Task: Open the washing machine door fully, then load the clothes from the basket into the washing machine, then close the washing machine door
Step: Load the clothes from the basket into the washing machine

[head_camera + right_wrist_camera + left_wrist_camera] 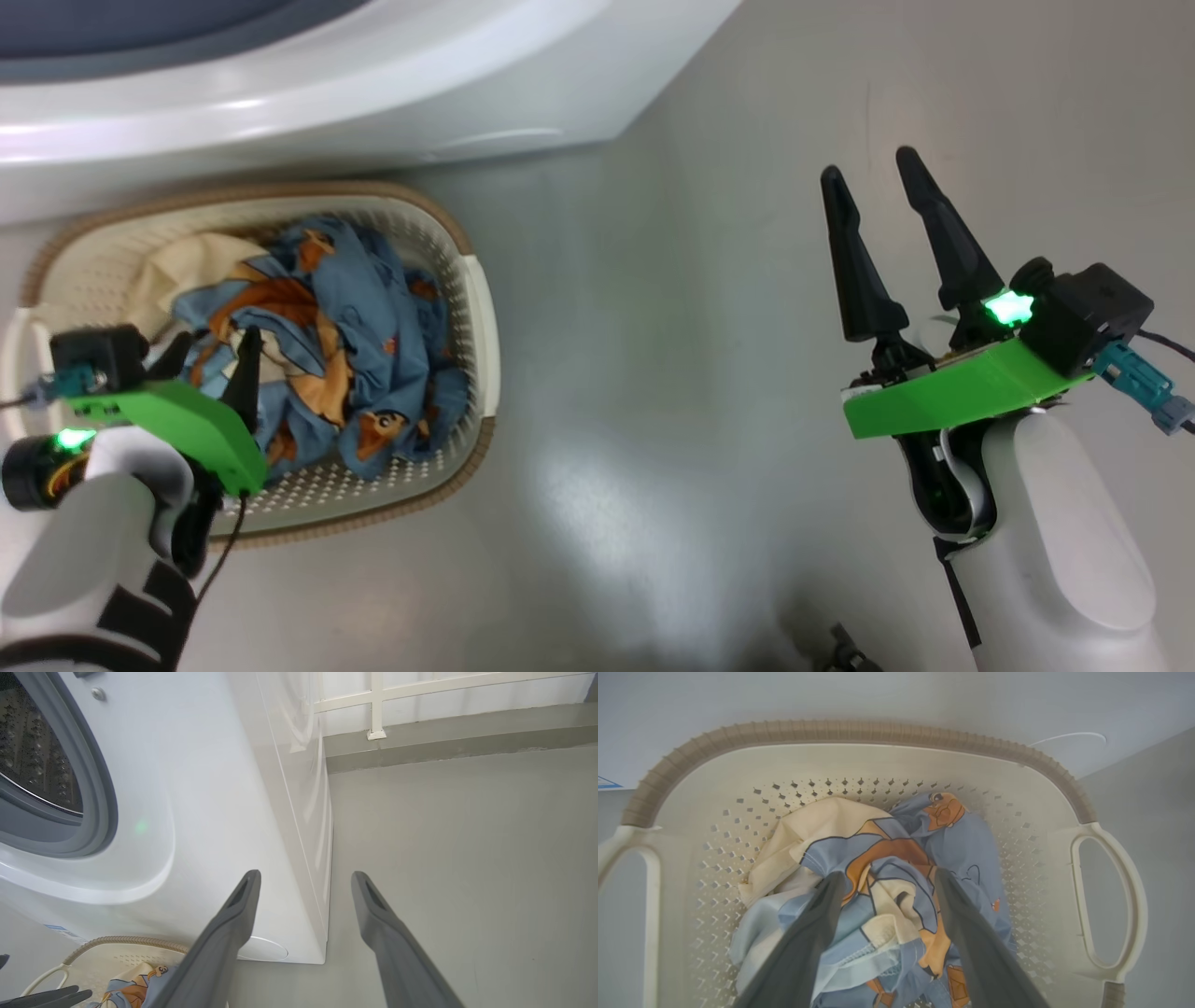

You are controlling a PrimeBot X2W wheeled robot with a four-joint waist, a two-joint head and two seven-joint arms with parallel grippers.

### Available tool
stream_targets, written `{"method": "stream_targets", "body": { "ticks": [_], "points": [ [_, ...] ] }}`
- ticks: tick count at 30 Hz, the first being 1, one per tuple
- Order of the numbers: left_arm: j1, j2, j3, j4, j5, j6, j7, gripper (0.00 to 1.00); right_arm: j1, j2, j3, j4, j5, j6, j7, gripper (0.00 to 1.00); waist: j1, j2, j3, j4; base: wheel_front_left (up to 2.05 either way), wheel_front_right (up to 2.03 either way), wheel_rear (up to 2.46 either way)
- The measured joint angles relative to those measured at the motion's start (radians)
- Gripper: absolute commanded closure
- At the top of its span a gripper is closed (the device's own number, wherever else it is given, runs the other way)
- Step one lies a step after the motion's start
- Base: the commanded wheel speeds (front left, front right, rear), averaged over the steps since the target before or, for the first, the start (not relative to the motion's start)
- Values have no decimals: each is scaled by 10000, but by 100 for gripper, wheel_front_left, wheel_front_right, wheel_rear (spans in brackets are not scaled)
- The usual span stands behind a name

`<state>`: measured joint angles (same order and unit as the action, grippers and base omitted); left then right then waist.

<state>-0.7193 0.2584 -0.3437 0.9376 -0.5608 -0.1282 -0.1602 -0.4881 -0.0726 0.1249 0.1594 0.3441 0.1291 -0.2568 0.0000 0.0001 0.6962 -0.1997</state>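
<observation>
My left gripper grabs the clothes point(364, 327) by the bunched fold that stands up next, since they lie slack in a pile.
The cream basket point(478, 308) with a brown rim stands on the floor against the white washing machine point(373, 103). Blue clothes point(364, 327) with orange prints and cream cloth lie piled in it. My left gripper point(215, 353) points down into the pile, open, its fingertips astride a bunched fold of the clothes point(966, 840) in the left wrist view point(888, 877). My right gripper point(868, 168) hangs open and empty over bare floor to the right. The right wrist view point(306, 876) shows the steel drum point(32, 756) uncovered inside its grey gasket point(100, 788). The washing machine door is out of view.
Grey floor point(700, 373) stretches from the basket to the right arm and beyond. The machine's right front corner point(322, 933) stands just ahead of my right fingers. A low ledge with a pale rail point(373, 728) runs along the back.
</observation>
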Motion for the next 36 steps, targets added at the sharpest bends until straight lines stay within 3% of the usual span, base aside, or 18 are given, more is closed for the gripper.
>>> {"method": "stream_targets", "body": {
  "ticks": [8, 27, 28, 29, 30, 36],
  "points": [
    [-1137, 451, -809, 851, -522, 0, 489, 0, -219, 105, -4, -230, 2, 0, -2, 0, 0, 0, 933, -428, 0, 0, 0],
    [-2897, 709, -1912, 2838, -1039, -12, 2144, 0, -483, 171, 272, -525, 391, 0, -2, 0, 0, 0, 2058, -1409, 0, 0, 0],
    [-2919, 692, -1941, 2828, -1062, -12, 2144, 10, -482, 173, 265, -529, 391, 0, -2, 0, 0, 0, 2093, -1436, 0, 0, 0],
    [-2927, 671, -1971, 2819, -1070, -12, 2142, 64, -482, 173, 257, -531, 391, 0, -2, 0, 0, 0, 2123, -1449, 0, 0, 0],
    [-2927, 656, -2000, 2815, -1095, -12, 2142, 100, -482, 173, 253, -529, 391, 0, -2, 0, 0, 0, 2146, -1454, 0, 0, 0],
    [-2925, 616, -2150, 2752, -1563, -12, 2082, 100, -486, 174, 291, -495, 462, 0, -2, 0, 1, 0, 2078, -1395, 0, 0, 0]
  ]
}}
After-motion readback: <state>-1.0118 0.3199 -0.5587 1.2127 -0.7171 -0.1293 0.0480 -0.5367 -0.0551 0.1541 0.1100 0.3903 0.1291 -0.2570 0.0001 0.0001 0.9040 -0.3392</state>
